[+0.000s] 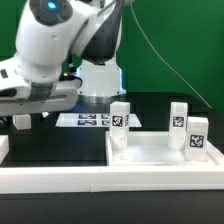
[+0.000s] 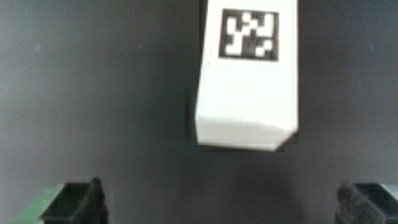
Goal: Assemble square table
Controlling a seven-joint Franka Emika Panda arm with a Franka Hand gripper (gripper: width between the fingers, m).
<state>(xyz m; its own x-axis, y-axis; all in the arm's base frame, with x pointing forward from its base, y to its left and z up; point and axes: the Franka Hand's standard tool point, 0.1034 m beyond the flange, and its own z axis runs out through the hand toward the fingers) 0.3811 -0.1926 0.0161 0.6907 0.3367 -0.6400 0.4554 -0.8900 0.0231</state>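
Note:
My fingers don't reach the white leg yet, so they would miss if I closed now. My gripper should first move about 3 cm across, over the leg, and about 1 cm down, and then close on it.
In the wrist view a white blocky leg (image 2: 244, 95) lies flat on the black table, its black-white tag facing up. My gripper (image 2: 221, 205) hangs above it, open, and the two dark fingertips (image 2: 71, 203) stand wide apart with only bare table between them. The leg lies a little beyond the fingertips and nothing touches it. In the exterior view the gripper (image 1: 22, 108) is at the far left, just over that leg (image 1: 20, 122). The square tabletop slab (image 1: 160, 152) lies at the exterior view's right, with three tagged legs (image 1: 120, 125) (image 1: 178, 118) (image 1: 197, 135) standing upright on or by it.
The marker board (image 1: 88, 120) lies flat behind the slab, near the arm's base. A long white rail (image 1: 100, 180) borders the black surface along the front. A white block (image 1: 3, 146) shows at the exterior view's left edge.

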